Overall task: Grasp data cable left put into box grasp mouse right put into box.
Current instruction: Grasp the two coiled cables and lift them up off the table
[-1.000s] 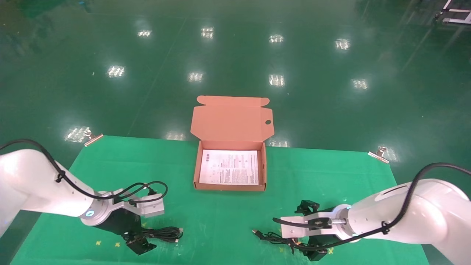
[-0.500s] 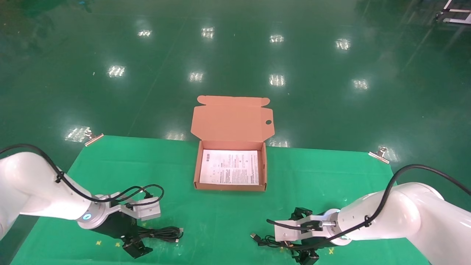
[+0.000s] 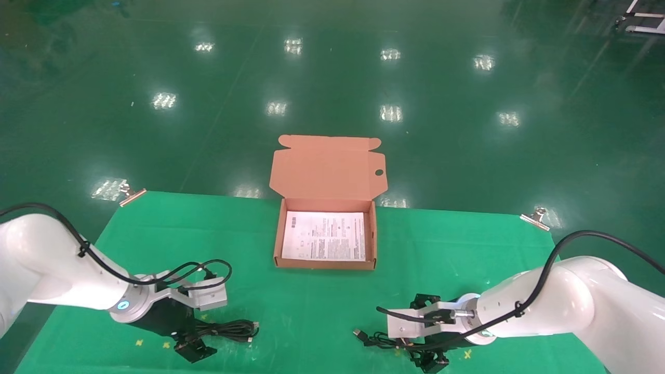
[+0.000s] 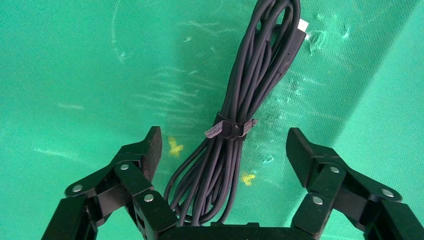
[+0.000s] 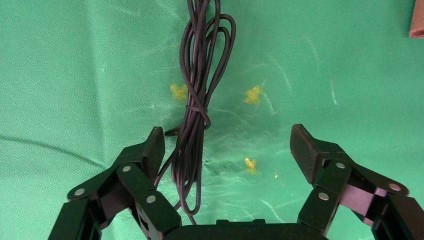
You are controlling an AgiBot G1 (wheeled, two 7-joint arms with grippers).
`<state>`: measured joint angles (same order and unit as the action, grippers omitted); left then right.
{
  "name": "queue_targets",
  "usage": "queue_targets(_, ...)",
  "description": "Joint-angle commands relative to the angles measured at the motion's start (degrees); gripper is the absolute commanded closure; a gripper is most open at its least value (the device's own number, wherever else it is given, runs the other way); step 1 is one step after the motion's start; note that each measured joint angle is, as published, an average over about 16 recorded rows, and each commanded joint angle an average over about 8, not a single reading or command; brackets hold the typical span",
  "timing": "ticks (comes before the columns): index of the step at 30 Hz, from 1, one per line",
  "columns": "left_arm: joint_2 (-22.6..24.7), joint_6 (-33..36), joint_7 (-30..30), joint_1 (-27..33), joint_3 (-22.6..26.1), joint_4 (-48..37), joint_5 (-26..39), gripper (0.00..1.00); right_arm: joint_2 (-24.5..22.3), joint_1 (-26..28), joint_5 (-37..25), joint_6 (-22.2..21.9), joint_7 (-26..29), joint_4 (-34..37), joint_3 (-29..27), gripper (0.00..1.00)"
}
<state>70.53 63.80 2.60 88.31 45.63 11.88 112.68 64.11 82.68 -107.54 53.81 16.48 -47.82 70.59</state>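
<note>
The data cable (image 4: 250, 85) has slack loops at both ends, so my left gripper will next grab it by its strapped middle (image 4: 232, 130).
The data cable (image 3: 234, 329) is a strapped black bundle on the green cloth at the front left. My left gripper (image 3: 192, 347) is open and low over its near end. In the left wrist view the data cable (image 4: 250, 85) runs between the spread fingers of that gripper (image 4: 223, 150). My right gripper (image 3: 430, 359) is open at the front right, low over a thin tied black cord (image 3: 379, 340) with a USB plug (image 3: 357, 332). In the right wrist view the cord (image 5: 197, 110) lies by one finger of that gripper (image 5: 227, 147). The mouse body is hidden. The box (image 3: 324, 264) stands open at the middle.
A white printed leaflet (image 3: 324, 236) lies flat in the box, and its lid stands up at the back. Metal clips (image 3: 132, 196) (image 3: 535, 218) hold the cloth at the far table corners. A box corner (image 5: 417, 22) shows in the right wrist view.
My right gripper has dropped lower and shifted a little to the left over the cord. My left gripper sank slightly over the data cable, then held still.
</note>
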Motion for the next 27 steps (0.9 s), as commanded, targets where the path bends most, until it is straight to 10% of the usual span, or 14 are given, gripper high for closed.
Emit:
queue_targets(1, 0.0, 0.0, 0.1, 0.0, 0.0, 0.2, 0.0, 1.00, -0.1, 0.0, -0.1, 0.0, 0.1, -0.2, 0.0, 1.00)
queue_targets(27, -0.2, 0.2, 0.2, -0.2, 0.1, 0.7, 0.0, 1.00, -0.2, 0.1, -0.3, 0.2, 0.3, -0.7, 0.1, 1.00)
